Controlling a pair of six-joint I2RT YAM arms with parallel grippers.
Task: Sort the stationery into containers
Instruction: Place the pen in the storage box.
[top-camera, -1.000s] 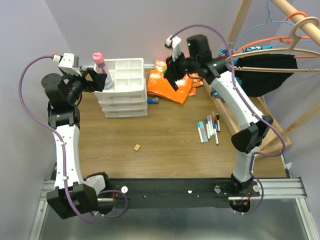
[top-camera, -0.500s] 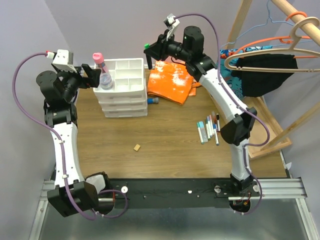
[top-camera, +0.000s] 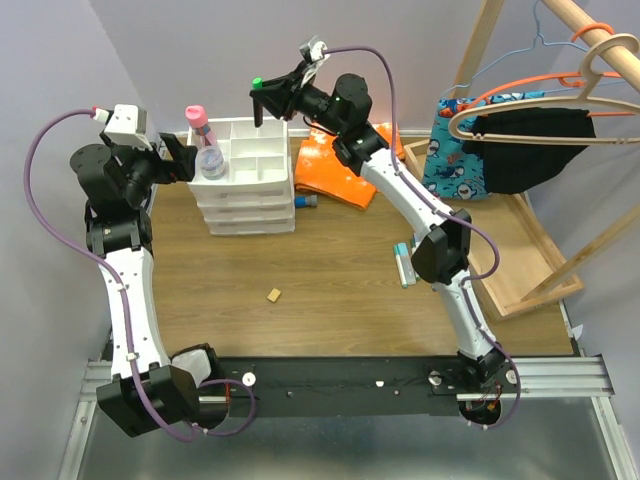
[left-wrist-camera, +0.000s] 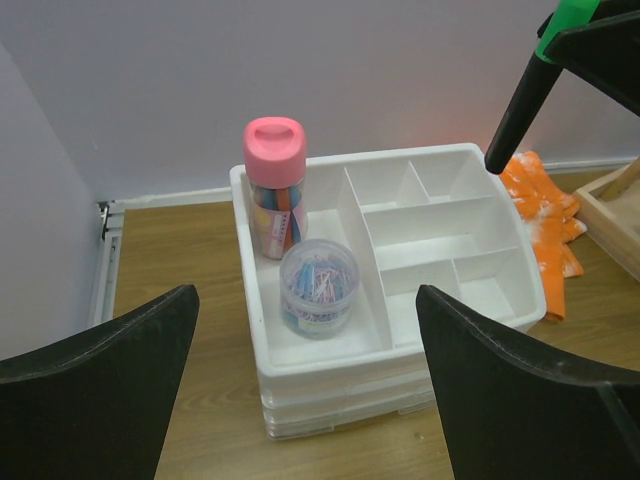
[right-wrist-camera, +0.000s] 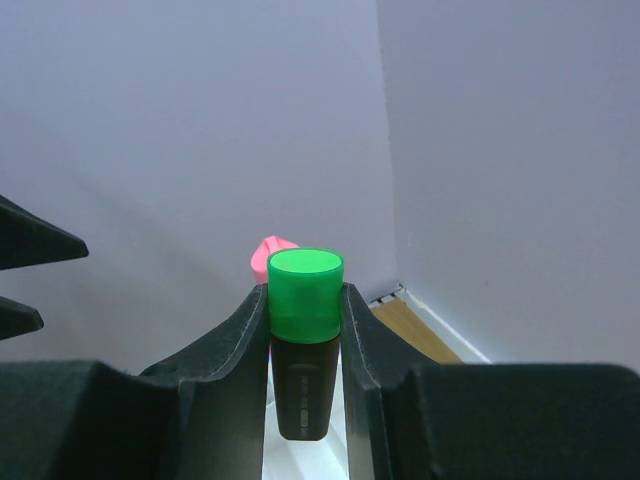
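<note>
The marker's lower end is still high above the unit, near the unit's back rim, so opening my right gripper now would drop the marker short. I should lower my right gripper about 7 cm and move it about 3 cm to the left first, then let go of the marker.
The black green-capped marker (top-camera: 258, 103) hangs upright above the back edge of the white three-drawer unit (top-camera: 250, 210), with my right gripper (top-camera: 272, 96) shut on it. In the right wrist view the marker (right-wrist-camera: 305, 370) sits between the gripper's (right-wrist-camera: 305, 305) fingers, cap up. In the left wrist view the marker (left-wrist-camera: 525, 95) hovers over the unit's (left-wrist-camera: 400, 355) back right compartments. The pink-capped bottle (left-wrist-camera: 274, 190) stands in the unit's long left compartment. My left gripper (left-wrist-camera: 308, 300) stands open, left of the unit (top-camera: 183, 155). White pens (top-camera: 403, 262) lie on the table, partly hidden by the right arm. A blue-capped tube (top-camera: 308, 201) lies beside the unit.
A round clear tub of paper clips (left-wrist-camera: 320, 285) sits in front of the bottle. An orange cloth (top-camera: 340, 170) lies right of the unit, a shallow wooden tray (top-camera: 520, 265) and a hanger rack (top-camera: 560, 90) stand at the right. A small tan block (top-camera: 273, 295) lies mid-table.
The right arm swung left with the marker, from above the orange cloth to over the unit's back edge. The left gripper drew back a little from the bottle.
</note>
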